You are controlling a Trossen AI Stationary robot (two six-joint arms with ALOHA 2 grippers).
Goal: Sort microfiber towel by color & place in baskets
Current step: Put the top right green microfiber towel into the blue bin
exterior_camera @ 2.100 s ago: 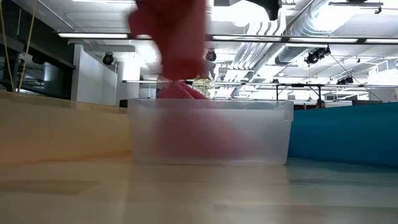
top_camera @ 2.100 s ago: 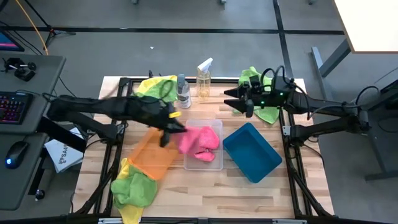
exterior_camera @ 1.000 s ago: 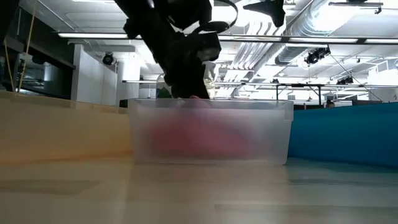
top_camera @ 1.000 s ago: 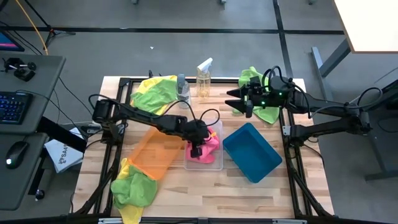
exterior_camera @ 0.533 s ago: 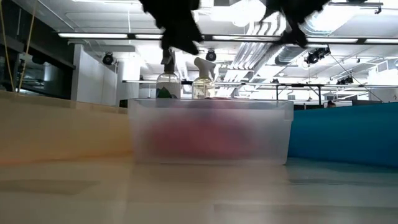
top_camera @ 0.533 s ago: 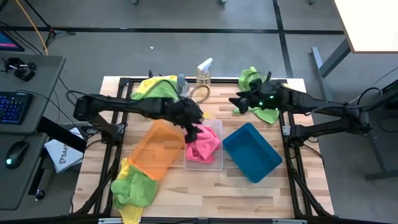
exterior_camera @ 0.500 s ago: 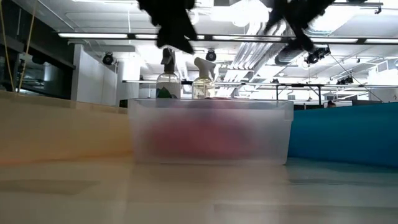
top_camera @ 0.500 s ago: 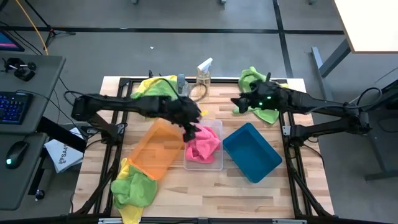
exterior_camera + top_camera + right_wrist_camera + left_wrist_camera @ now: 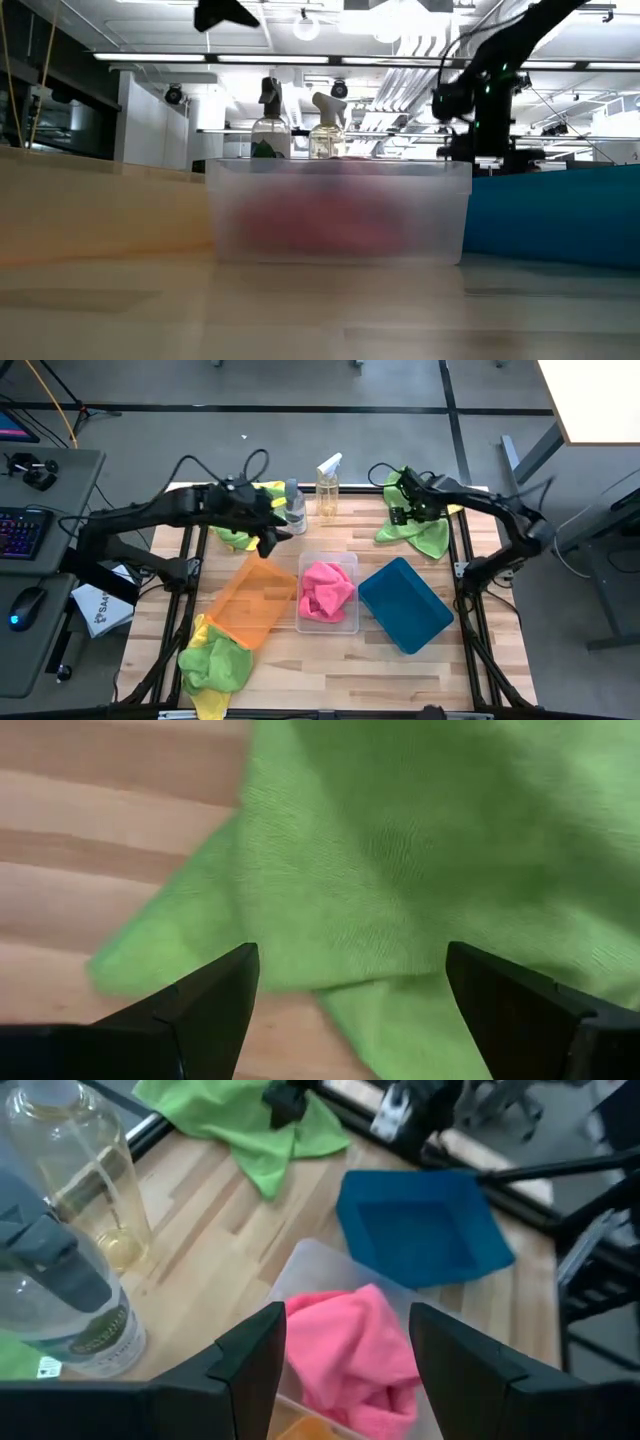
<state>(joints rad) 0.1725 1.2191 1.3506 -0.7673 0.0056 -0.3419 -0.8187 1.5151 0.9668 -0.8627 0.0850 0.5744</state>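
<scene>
Next, the right gripper takes the lime green towel by its folded edge (image 9: 408, 536) to carry it into the teal basket (image 9: 405, 603).
A pink towel (image 9: 327, 592) lies bunched in the clear basket (image 9: 346, 622), between the orange basket (image 9: 252, 605) and the teal basket (image 9: 405, 603). My left gripper (image 9: 268, 542) hangs open above the table's far left, next to a green and yellow towel (image 9: 236, 530); its wrist view looks down on the pink towel (image 9: 355, 1355). My right gripper (image 9: 403, 516) points down, open, over the lime green towel (image 9: 400, 860) spread flat on the table at the far right. I cannot tell whether its fingers touch the cloth. More green and yellow towels (image 9: 215, 665) lie heaped at the near left corner.
Two clear spray bottles (image 9: 293, 506) (image 9: 328, 485) stand at the far middle, close to my left gripper. The black frame rails (image 9: 465, 575) run along the table's sides. Bare wood shows in front of the baskets near the front edge.
My left gripper has let go of the pink towel, which stays bunched in the clear basket. It has risen and drawn back toward the far left corner. My right gripper has tipped from level to pointing down and come over the green towel at the far right.
</scene>
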